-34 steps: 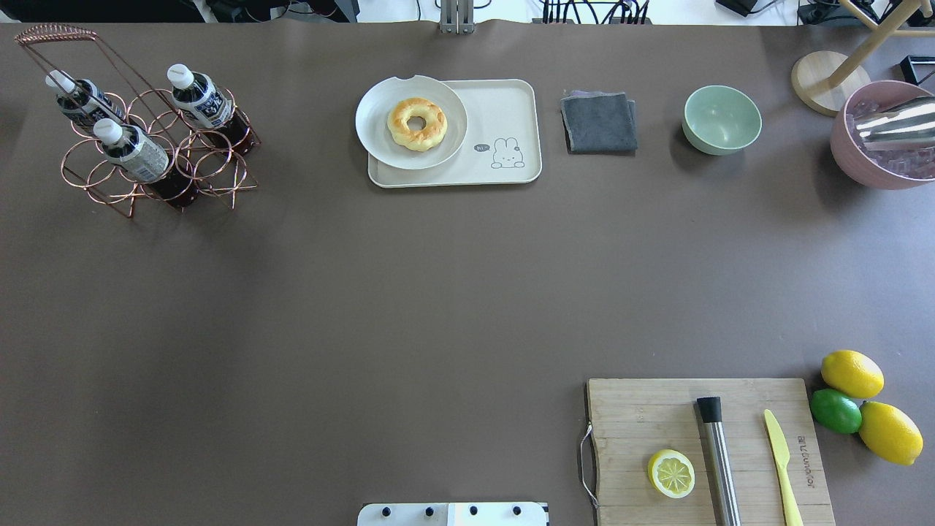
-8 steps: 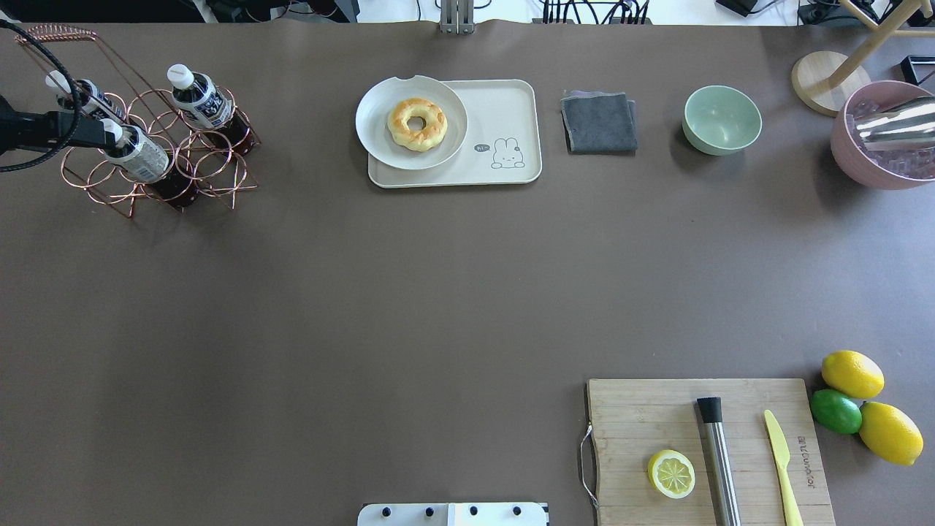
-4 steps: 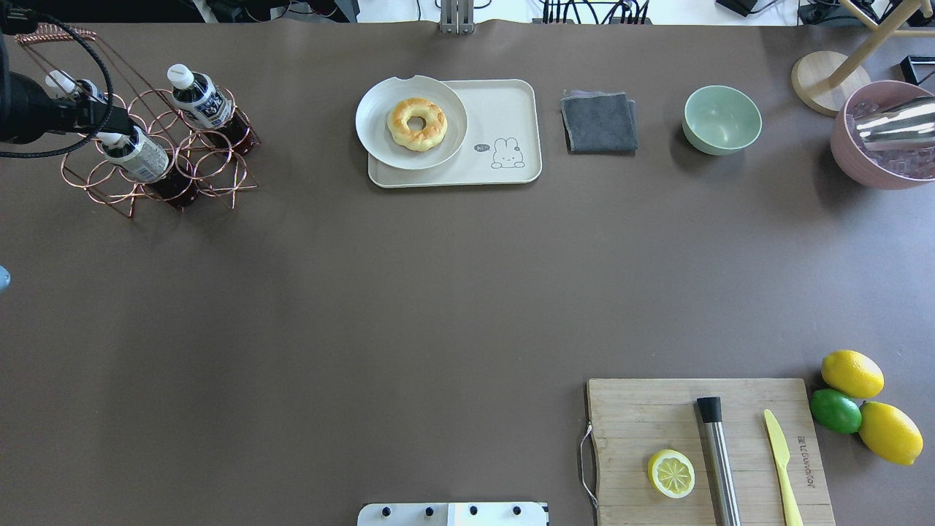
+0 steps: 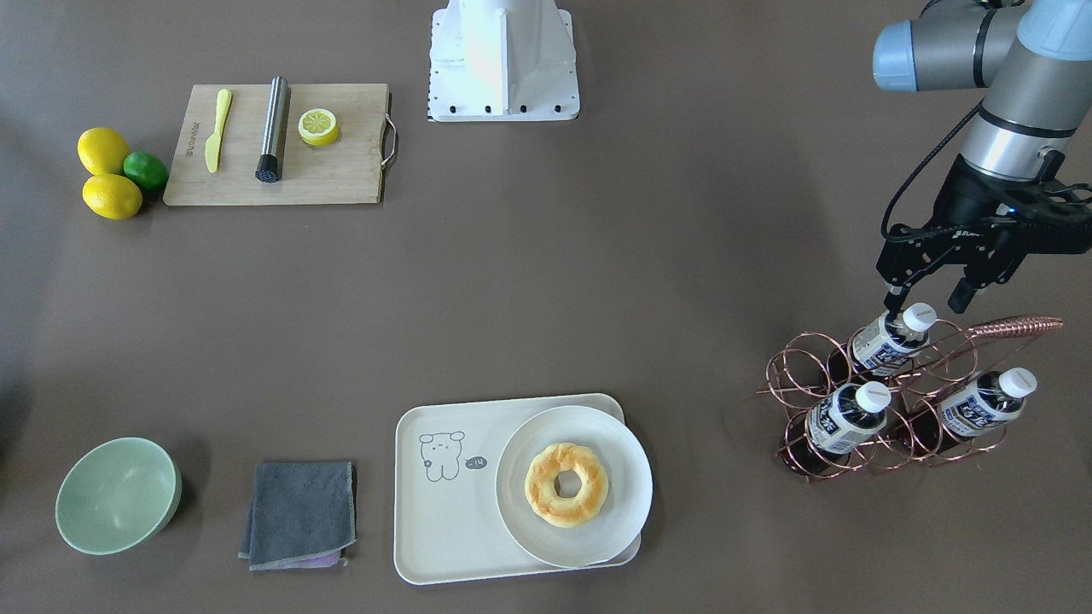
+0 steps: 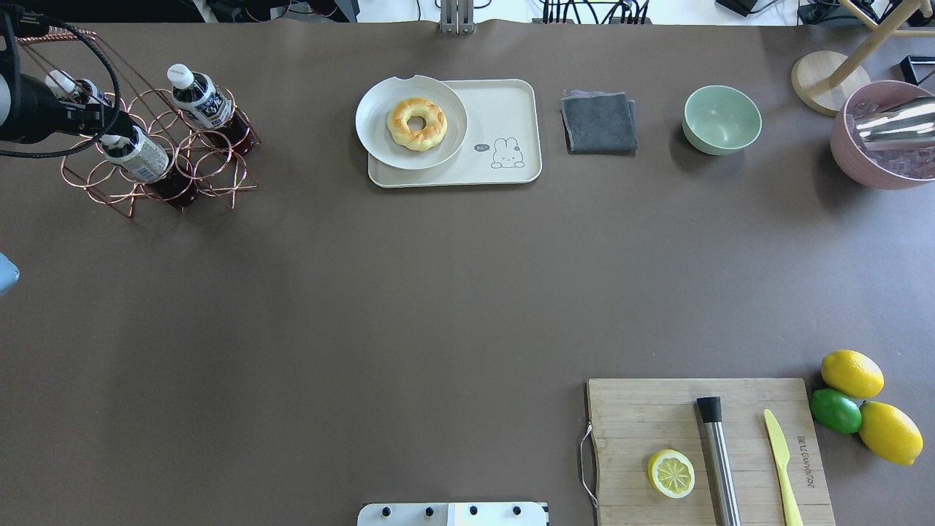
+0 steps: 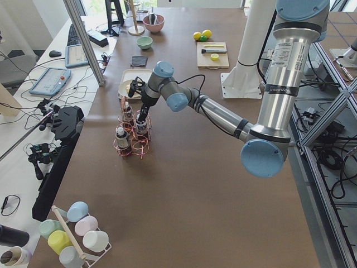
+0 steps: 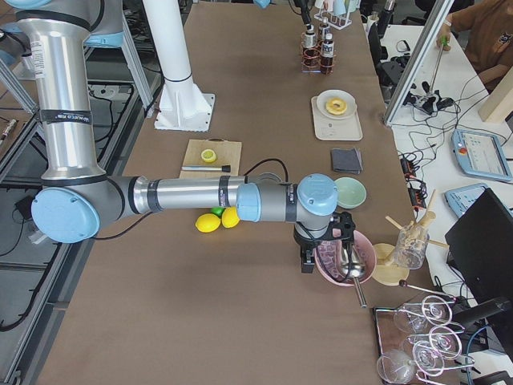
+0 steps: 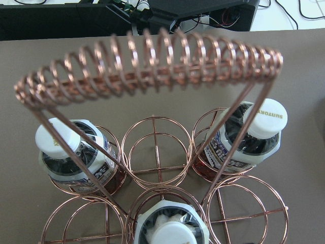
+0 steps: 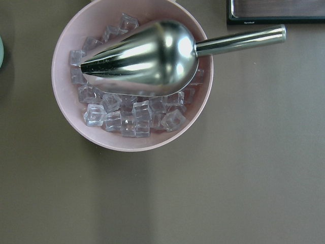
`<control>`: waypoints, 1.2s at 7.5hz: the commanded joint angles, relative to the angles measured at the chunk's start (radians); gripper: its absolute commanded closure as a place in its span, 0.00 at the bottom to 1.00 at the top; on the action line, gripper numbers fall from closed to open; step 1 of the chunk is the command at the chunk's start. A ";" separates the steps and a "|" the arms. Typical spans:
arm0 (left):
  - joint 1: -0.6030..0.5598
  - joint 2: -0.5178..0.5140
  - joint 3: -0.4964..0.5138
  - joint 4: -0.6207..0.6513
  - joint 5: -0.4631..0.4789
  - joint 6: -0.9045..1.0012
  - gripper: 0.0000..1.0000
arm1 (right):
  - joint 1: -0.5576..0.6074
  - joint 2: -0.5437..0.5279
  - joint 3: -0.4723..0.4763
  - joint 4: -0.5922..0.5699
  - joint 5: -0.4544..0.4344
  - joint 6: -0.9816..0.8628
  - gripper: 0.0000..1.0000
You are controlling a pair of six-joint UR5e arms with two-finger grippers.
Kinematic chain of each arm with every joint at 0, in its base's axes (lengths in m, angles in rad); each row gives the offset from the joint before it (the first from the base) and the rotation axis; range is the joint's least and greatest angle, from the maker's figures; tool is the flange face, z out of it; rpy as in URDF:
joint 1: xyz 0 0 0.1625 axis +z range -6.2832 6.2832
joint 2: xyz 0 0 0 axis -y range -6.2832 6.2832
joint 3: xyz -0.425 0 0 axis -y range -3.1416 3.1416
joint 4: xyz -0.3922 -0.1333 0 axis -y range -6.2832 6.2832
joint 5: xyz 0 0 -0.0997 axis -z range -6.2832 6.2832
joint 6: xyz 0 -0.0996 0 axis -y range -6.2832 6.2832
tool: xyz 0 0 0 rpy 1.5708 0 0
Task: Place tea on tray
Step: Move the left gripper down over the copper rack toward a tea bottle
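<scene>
The bottle needs to be gripped by its white cap (image 4: 919, 317) (image 8: 174, 234) with the robot's left gripper, as the cap stands above the copper wire rings that close around the bottle's body.
Three tea bottles stand in a copper wire rack (image 4: 1011, 326). The one nearest the robot (image 4: 883, 343) also shows in the overhead view (image 5: 142, 157) and at the bottom of the left wrist view (image 8: 170, 231). My left gripper (image 4: 926, 298) is open and hangs just above that bottle, one finger on each side of its white cap. In the overhead view the left gripper (image 5: 109, 130) covers that cap. The cream tray (image 4: 426, 520) (image 5: 511, 102) lies at the far middle of the table. My right gripper (image 7: 309, 258) shows only in the right side view, and I cannot tell whether it is open or shut.
A white plate (image 4: 597, 546) with a doughnut (image 4: 566, 483) fills the rack-side half of the tray. The rack's tall coil handle (image 8: 152, 63) arches over the bottles. A grey cloth (image 5: 599, 122), a green bowl (image 5: 722, 119) and a pink ice bowl (image 9: 71, 112) with a scoop lie beyond.
My left arm has come in from the left edge and moved over the rack, and its gripper now sits over the near bottle's cap. Nothing else has moved.
</scene>
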 commanded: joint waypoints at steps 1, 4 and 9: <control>0.000 -0.002 0.007 0.000 -0.001 0.000 0.49 | 0.000 0.000 0.000 0.000 0.001 0.000 0.00; 0.005 -0.003 0.022 -0.005 0.004 0.002 0.49 | 0.000 0.000 -0.001 -0.001 0.001 0.000 0.00; 0.006 -0.002 0.022 -0.008 -0.005 0.000 1.00 | 0.000 0.000 0.000 -0.001 0.001 0.000 0.00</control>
